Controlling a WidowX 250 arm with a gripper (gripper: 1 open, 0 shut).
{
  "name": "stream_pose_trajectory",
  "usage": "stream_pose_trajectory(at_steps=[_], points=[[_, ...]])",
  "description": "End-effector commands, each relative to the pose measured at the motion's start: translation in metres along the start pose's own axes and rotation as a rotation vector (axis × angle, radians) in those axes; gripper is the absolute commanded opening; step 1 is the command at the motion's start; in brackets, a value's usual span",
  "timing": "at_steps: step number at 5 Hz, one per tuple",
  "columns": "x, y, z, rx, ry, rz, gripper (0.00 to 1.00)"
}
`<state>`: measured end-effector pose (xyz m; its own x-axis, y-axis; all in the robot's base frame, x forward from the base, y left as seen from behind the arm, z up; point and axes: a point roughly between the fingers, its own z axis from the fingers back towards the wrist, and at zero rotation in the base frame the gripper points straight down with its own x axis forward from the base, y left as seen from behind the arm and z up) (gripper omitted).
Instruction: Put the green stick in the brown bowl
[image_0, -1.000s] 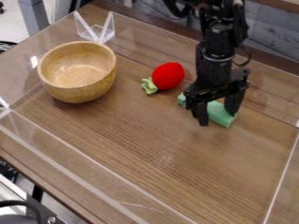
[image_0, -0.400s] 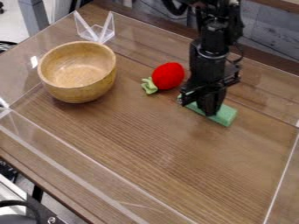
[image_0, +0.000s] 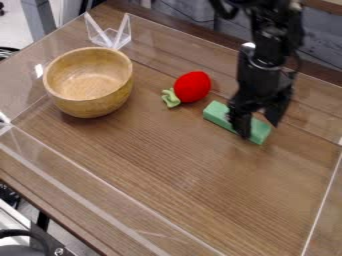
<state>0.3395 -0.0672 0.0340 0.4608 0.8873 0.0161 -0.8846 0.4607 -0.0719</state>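
The green stick needs to go in the brown bowl (image_0: 88, 82), so my gripper should grab the green stick across its narrow width (image_0: 241, 124) next.
The green stick (image_0: 218, 115) lies flat on the wooden table at the right, just right of a red strawberry-like toy (image_0: 193, 86). My gripper (image_0: 255, 126) points straight down over the stick's right half. Its black fingers (image_0: 239, 121) stand spread on either side of the block, so it is open. I cannot tell whether the tips touch the stick. The brown bowl (image_0: 88, 82) sits far off at the left, upright with nothing inside.
Clear plastic walls (image_0: 107, 35) ring the wooden table (image_0: 160, 190). The strawberry toy with green leaves lies between the bowl and the stick.
The gripper was open over the stick, then shut near the stick's left part, and now stands open again, shifted to the right. The stick stays on the table.
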Motion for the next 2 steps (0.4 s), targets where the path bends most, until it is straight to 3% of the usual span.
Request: stream_pose_trajectory(at_steps=[1, 2], points=[[0.0095, -0.0125, 0.0087, -0.042, -0.026, 0.05, 1.0], [0.0102, -0.0149, 0.0031, -0.037, -0.029, 0.082, 0.0]])
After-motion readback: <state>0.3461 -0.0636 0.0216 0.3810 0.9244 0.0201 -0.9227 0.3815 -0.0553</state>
